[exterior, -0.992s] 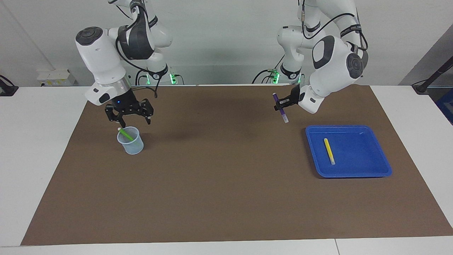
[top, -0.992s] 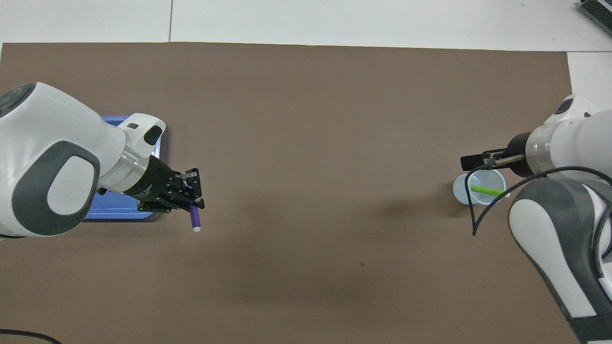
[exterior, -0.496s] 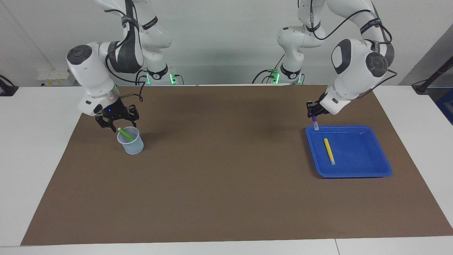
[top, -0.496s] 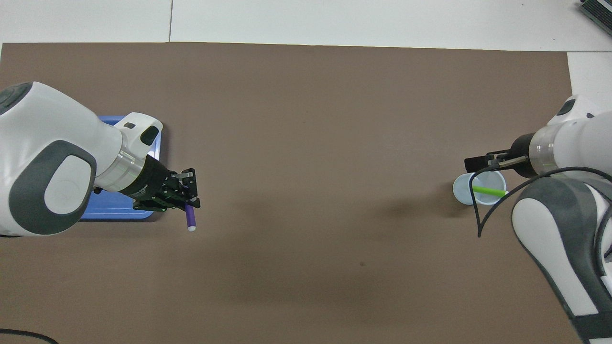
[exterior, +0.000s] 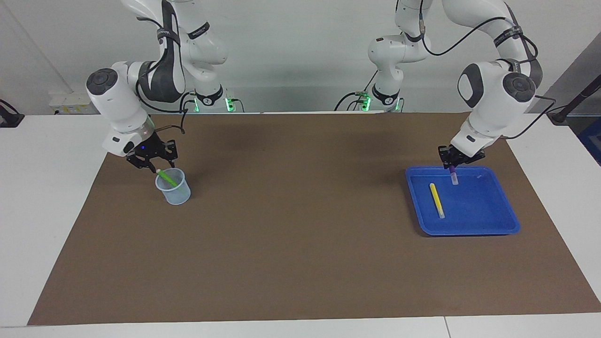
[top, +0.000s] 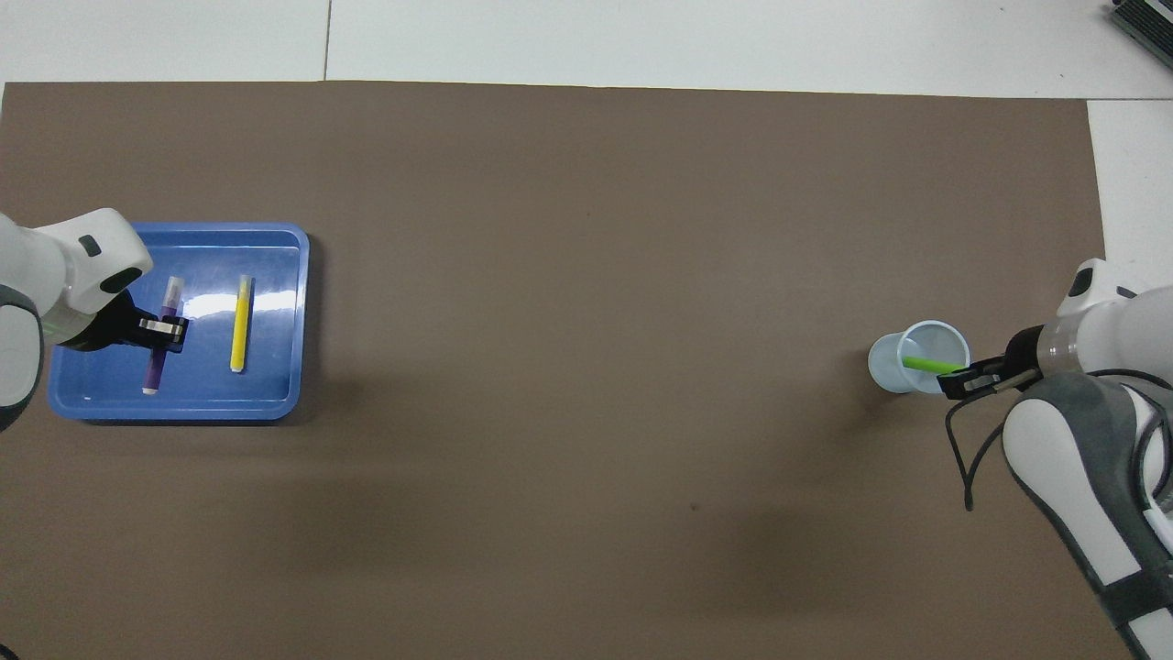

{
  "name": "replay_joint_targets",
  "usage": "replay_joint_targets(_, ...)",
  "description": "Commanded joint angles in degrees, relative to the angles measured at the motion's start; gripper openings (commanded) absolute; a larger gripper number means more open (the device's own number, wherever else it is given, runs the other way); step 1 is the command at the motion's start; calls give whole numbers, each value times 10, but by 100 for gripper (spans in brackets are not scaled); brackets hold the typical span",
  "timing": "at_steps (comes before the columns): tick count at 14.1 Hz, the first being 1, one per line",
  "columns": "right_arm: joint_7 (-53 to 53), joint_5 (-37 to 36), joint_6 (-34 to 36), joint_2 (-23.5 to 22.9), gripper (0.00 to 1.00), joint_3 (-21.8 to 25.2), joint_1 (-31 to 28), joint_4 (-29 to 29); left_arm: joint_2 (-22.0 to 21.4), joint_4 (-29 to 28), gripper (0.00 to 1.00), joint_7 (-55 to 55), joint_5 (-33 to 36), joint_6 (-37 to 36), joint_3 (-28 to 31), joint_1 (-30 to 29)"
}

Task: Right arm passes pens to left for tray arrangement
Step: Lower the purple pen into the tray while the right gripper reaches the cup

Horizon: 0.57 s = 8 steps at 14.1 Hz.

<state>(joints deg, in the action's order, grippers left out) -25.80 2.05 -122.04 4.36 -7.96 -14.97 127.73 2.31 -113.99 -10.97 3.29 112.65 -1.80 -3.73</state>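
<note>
The cup's side closes around the lower part of the green pen, so I will pick the pen up next by its upper end (top: 954, 368) with my right gripper.
My left gripper (exterior: 453, 163) is shut on the purple pen (exterior: 454, 177) and holds it, whitish tip down, low over the blue tray (exterior: 469, 231), above the tray's middle. In the overhead view the left gripper (top: 166, 331) grips the purple pen (top: 156, 365) mid-length, beside the yellow pen (top: 240, 323), which lies flat in the tray (top: 275, 405). The yellow pen (exterior: 437, 200) also shows in the facing view. My right gripper (exterior: 152, 163) is open at the upper end of the green pen (exterior: 166, 179), which leans in the translucent cup (exterior: 174, 191).
A brown mat (exterior: 300, 244) covers most of the white table. The cup (top: 916, 357) stands toward the right arm's end, the tray toward the left arm's end. A black cable (top: 962, 458) hangs from the right arm's wrist.
My left gripper has carried the purple pen from beside the tray to over it and lowered it. My right gripper has shifted and come down to the green pen's upper end.
</note>
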Motion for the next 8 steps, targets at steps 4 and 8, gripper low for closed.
replay_joint_targets(4, -13, -11, -23, 8, 50, -8, -15, 22, 25, -43, 0, -18, 12, 119, -6, -56)
replay_joint_targets(8, -10, -11, -56, 0, 43, -9, -15, 31, 66, -44, 0, -12, 12, 169, -6, -69)
